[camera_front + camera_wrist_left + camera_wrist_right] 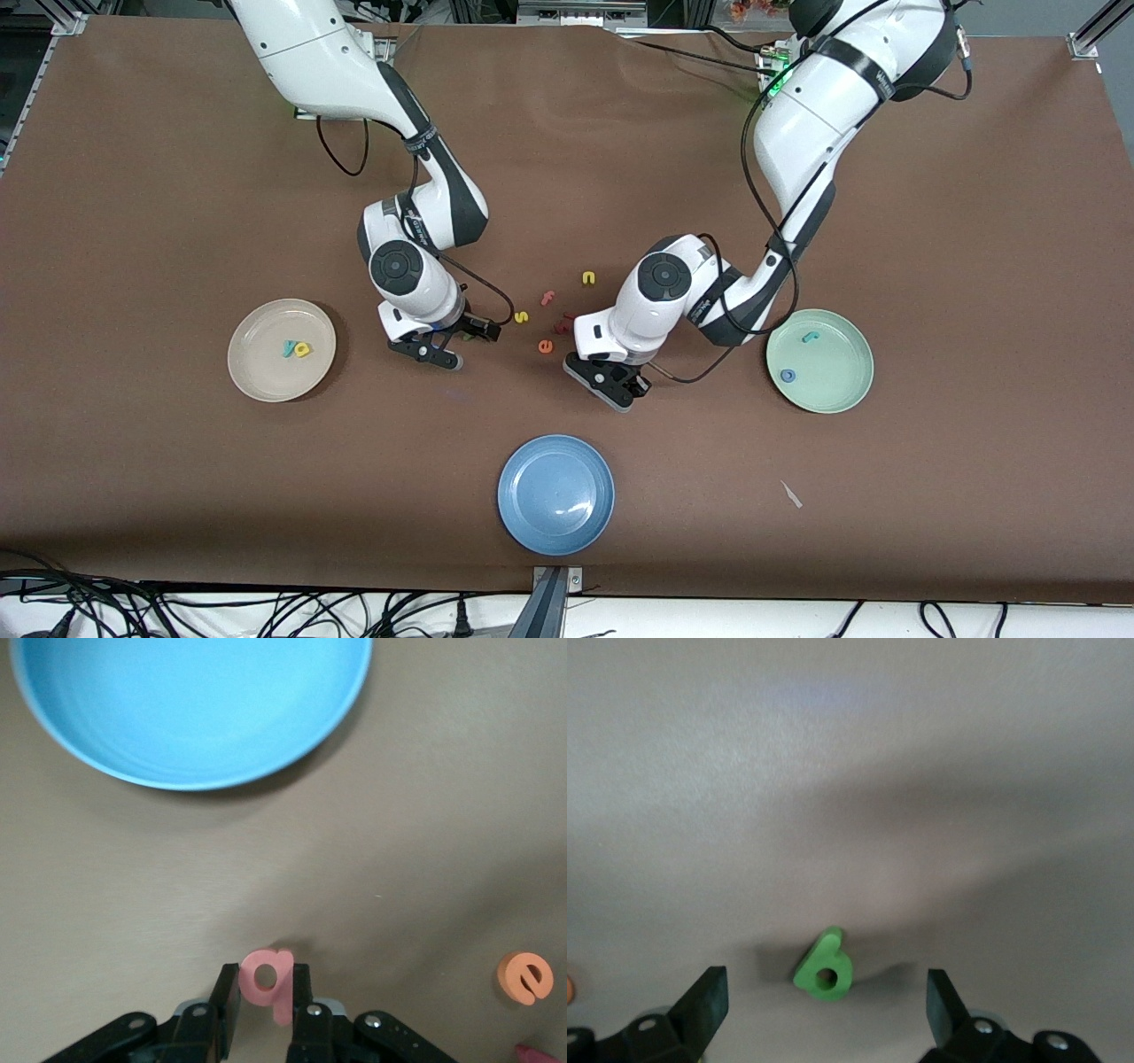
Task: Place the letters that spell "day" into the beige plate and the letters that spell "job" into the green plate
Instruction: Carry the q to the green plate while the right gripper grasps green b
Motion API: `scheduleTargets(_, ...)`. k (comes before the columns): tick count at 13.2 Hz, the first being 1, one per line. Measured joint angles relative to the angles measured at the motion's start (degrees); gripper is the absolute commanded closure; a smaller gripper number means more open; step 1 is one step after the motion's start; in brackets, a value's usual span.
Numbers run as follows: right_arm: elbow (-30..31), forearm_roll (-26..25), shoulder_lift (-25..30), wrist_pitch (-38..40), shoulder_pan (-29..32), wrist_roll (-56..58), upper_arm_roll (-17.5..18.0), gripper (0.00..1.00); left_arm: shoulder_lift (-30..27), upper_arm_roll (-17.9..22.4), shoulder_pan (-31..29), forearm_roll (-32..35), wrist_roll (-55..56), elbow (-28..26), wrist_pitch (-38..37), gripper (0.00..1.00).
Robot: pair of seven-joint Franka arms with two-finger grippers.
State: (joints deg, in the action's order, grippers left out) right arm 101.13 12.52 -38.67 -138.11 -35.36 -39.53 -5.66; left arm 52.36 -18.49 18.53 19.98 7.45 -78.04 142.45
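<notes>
My right gripper is going to grab the green "d" by its round bowl (825, 979) next. Then it can add the "d" to the beige plate.
My left gripper (266, 985) is shut on the salmon "b" (261, 974), with a finger against each side of it, low over the brown table between the blue plate and the loose letters. In the front view this gripper (616, 385) hides the letter. My right gripper (826, 992) is open, and the green "b (825, 966)" lies flat on the table between its fingers, untouched. It hovers beside the beige plate (257, 354), which holds the teal "y" (290, 347) and the yellow "a" (303, 350). The green plate (833, 372) holds the teal "j" (809, 336) and the blue "o" (788, 376).
A blue plate (555, 494) sits nearest the front camera. Loose letters lie between the two grippers: a yellow "n" (588, 278), a pink "f" (547, 298), a yellow "s" (522, 316), an orange "e" (546, 346) and a dark red piece (562, 326).
</notes>
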Motion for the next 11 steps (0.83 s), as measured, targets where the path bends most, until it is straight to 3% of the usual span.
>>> scheduleTargets(6,-1.85,-0.42,-1.26,-0.1,-0.77,-0.01,-0.2,0.16,-12.44,0.18,-8.76,0.01,-5.63,-1.03,-27.7,1.0)
scheduleTargets(8,-2.08,-0.69,-1.52,-0.1,-0.74,0.04,-0.47,0.18,-15.21,0.37,-12.65,0.04,-7.07,-4.06,-30.96,1.0)
scheduleTargets(11,-2.12,-1.13,-1.68,-0.1,-0.72,0.05,-0.61,0.33,-16.45,0.39,-19.74,0.05,-10.41,-10.21,-30.91,1.0)
